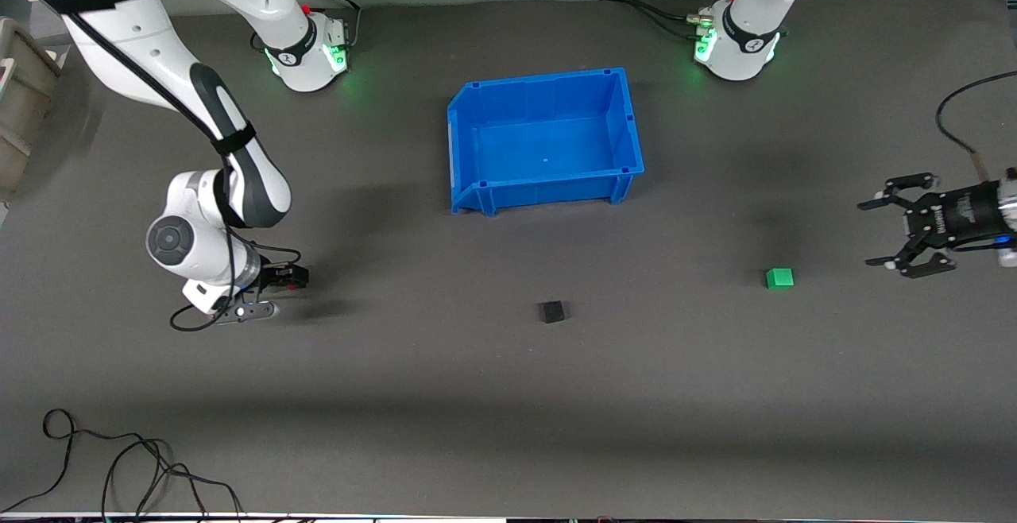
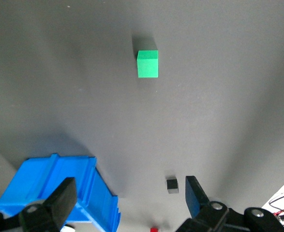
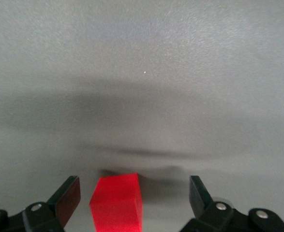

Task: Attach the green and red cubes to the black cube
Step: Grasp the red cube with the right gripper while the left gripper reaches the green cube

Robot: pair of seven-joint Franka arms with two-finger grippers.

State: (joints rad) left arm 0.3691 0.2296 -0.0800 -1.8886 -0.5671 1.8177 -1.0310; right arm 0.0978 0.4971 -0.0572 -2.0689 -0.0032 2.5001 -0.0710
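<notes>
The right gripper grabs the red cube's opposite sides next, to attach the red cube to the black cube [image 1: 552,312].
The red cube [image 3: 116,203] sits on the dark table between the open fingers of my right gripper [image 3: 132,186], nearer one finger; neither finger touches it. That gripper [image 1: 280,292] is low at the table toward the right arm's end and hides most of the cube in the front view. The black cube [image 1: 552,312] lies mid-table, nearer the front camera than the blue bin [image 1: 540,82]. The green cube [image 1: 779,277] lies toward the left arm's end. My left gripper [image 1: 868,234] hovers open and empty beside the green cube. The left wrist view shows the green cube [image 2: 147,64], black cube [image 2: 171,184] and red cube [image 2: 154,229].
The blue bin is empty and stands between the arm bases and the cubes; it also shows in the left wrist view [image 2: 59,186]. Loose black cables [image 1: 119,459] lie at the table's front edge toward the right arm's end. A beige box [image 1: 24,102] stands off the table at that end.
</notes>
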